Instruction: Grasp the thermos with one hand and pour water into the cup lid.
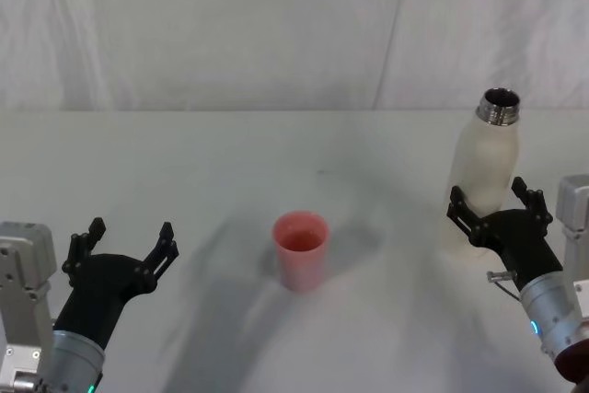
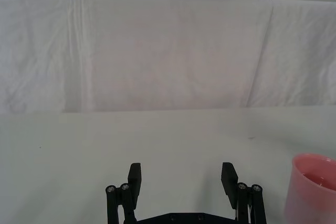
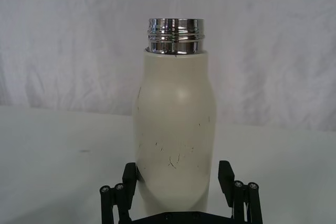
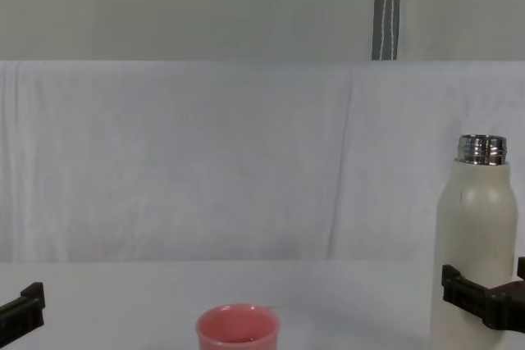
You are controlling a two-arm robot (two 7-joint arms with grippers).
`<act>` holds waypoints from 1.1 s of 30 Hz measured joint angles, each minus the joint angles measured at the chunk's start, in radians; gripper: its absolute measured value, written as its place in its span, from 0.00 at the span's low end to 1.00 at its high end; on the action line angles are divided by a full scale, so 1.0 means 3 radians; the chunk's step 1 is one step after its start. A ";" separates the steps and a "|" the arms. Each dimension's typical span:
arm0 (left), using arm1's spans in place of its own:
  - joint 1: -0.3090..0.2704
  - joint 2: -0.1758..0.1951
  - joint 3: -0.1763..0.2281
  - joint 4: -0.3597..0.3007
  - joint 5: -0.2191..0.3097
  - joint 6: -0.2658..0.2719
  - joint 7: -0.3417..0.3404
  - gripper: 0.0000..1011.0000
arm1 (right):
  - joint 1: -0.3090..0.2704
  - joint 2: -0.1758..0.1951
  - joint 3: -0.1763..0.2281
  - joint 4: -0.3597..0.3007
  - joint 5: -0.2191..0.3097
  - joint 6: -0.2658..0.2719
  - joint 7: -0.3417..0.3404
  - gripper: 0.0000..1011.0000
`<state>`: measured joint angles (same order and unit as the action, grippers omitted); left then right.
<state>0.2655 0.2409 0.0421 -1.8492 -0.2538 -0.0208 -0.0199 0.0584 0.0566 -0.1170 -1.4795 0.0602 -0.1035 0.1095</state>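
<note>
My right gripper should take hold of the thermos by its lower body (image 4: 471, 280) next. It will then pour water into the pink cup lid (image 4: 238, 329).
The cream-white thermos (image 1: 488, 163) (image 3: 176, 129) (image 4: 480, 235) stands upright on the right of the table, its steel neck uncapped. My right gripper (image 1: 488, 192) (image 3: 177, 174) (image 4: 486, 284) is open, its two black fingers on either side of the thermos's lower body. The pink cup stands upright at the table's middle, well to the left of the thermos. My left gripper (image 1: 131, 232) (image 2: 181, 174) hovers open and holds nothing at the near left, apart from the cup. The water is hidden from view.
The table (image 1: 276, 154) top is smooth, bare white. A white cloth backdrop (image 4: 205, 161) rises behind its far edge. Bare table lies between the cup and the thermos.
</note>
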 joint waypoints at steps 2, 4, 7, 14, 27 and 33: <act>0.0000 0.0000 0.0000 0.0000 0.0000 0.0000 0.0000 0.99 | 0.0012 -0.0002 0.0001 0.0010 0.0002 -0.0001 0.0000 0.99; 0.0000 0.0000 0.0000 0.0000 0.0000 0.0000 0.0000 0.99 | 0.0029 -0.0003 0.0003 0.0024 0.0005 -0.0004 0.0000 0.99; 0.0000 0.0000 0.0000 0.0000 0.0000 0.0000 0.0000 0.99 | 0.0056 -0.0005 0.0004 0.0049 0.0010 -0.0009 0.0001 0.99; 0.0000 0.0000 0.0000 0.0000 0.0000 0.0000 0.0000 0.99 | 0.0111 -0.0009 -0.0005 0.0107 0.0017 -0.0021 0.0014 0.99; 0.0000 0.0000 0.0000 0.0000 0.0000 0.0000 0.0000 0.99 | 0.0187 -0.0013 -0.0037 0.0188 0.0021 -0.0030 0.0038 0.99; 0.0000 0.0000 0.0000 0.0000 0.0000 0.0000 0.0000 0.99 | 0.0243 -0.0015 -0.0053 0.0246 0.0021 -0.0034 0.0048 0.99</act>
<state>0.2655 0.2409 0.0421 -1.8492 -0.2538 -0.0208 -0.0199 0.1312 0.0521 -0.1327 -1.4056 0.0665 -0.1137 0.1239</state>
